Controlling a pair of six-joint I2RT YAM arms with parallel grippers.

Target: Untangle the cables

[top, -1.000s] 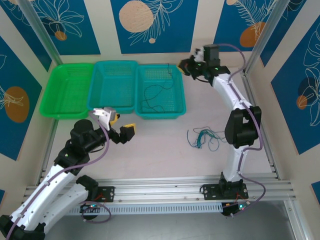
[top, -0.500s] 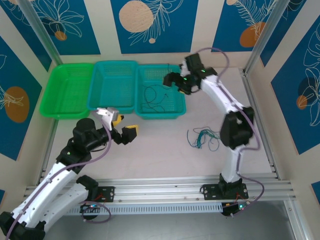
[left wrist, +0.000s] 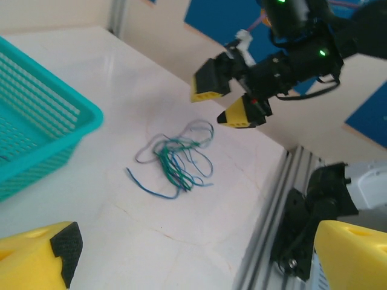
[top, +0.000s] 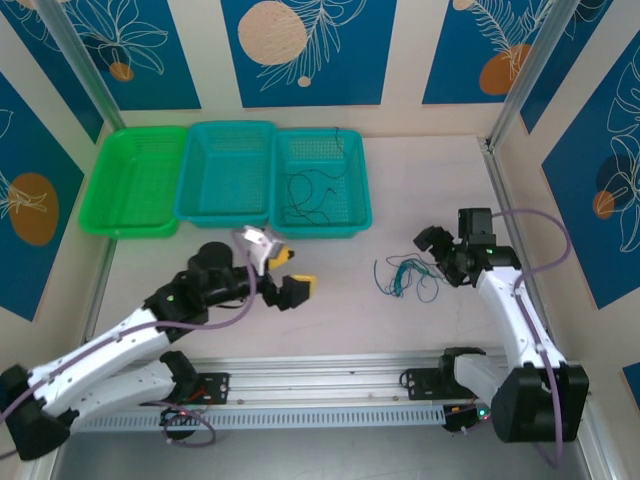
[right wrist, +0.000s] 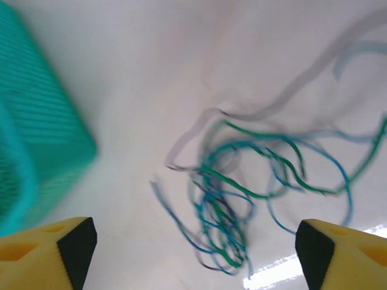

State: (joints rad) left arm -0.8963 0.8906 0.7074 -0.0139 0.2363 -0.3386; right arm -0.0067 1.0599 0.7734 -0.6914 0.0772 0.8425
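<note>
My right gripper reaches the tangle [right wrist: 242, 199] next and grabs its bunched blue cables, which leaves the grey cable free for my left gripper to untangle.
A tangle of thin green, blue and grey cables [top: 405, 275] lies on the pale table, right of centre. My right gripper [top: 437, 258] hangs open just right of it, nothing between its yellow-tipped fingers. In the right wrist view the tangle [right wrist: 242, 199] lies blurred between and beyond the open gripper [right wrist: 196, 260]. My left gripper [top: 288, 273] is open and empty, well left of the tangle. The left wrist view shows the tangle [left wrist: 175, 158] ahead of that gripper [left wrist: 199, 266], with the right gripper [left wrist: 233, 101] hovering beyond it. A single black cable [top: 315, 190] lies in the right teal basket [top: 355, 215].
Three baskets stand in a row at the back: green [top: 135, 225], teal [top: 228, 215] and the right teal one. An aluminium rail [top: 330, 372] runs along the near table edge, and a post [top: 520, 75] stands at the back right.
The right gripper opened over the right teal basket, leaving the black cable there, then swung back down beside the tangle. The left arm reached right and slightly to the front, toward the tangle.
</note>
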